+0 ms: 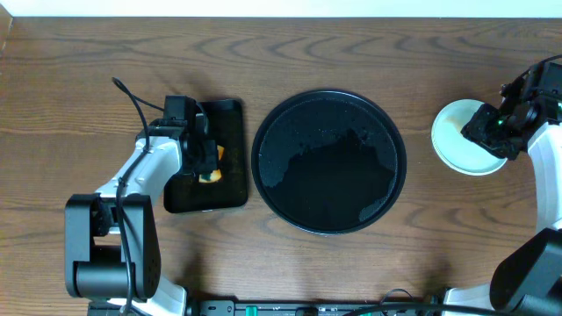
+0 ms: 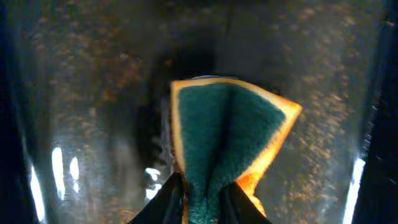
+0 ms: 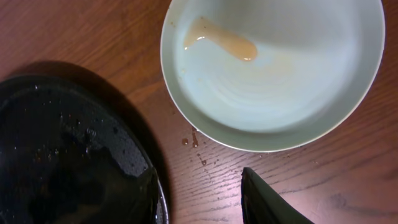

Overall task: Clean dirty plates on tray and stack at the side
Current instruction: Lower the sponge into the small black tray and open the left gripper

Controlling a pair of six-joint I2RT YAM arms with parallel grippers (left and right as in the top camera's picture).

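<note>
The sponge's loose end [image 1: 212,175] [image 2: 230,102] is between the sides of the small tray, down at the tray's wet bottom, so the left gripper is ready to release the sponge.
The round black tray [image 1: 263,132] lies mid-table with no plates on it, only wet smears; part of it shows in the right wrist view [image 3: 62,155]. A pale blue-green plate [image 1: 452,140] sits on the table right of the tray. In the right wrist view this plate [image 3: 280,81] has an orange-brown smear near its rim. I cannot tell whether other plates lie under it. My right gripper [image 1: 488,125] hovers over the plate's right part, open and empty [image 3: 199,199]. My left gripper [image 1: 204,156] is shut on a green and orange sponge [image 2: 227,124] over the small rectangular tray.
The small rectangular black tray [image 1: 230,114] lies left of the round tray, its wet floor filling the left wrist view [image 2: 93,93]. A few brown drops [image 3: 189,142] lie on the wood between plate and round tray. The left arm's cable [image 1: 132,101] arcs above the table.
</note>
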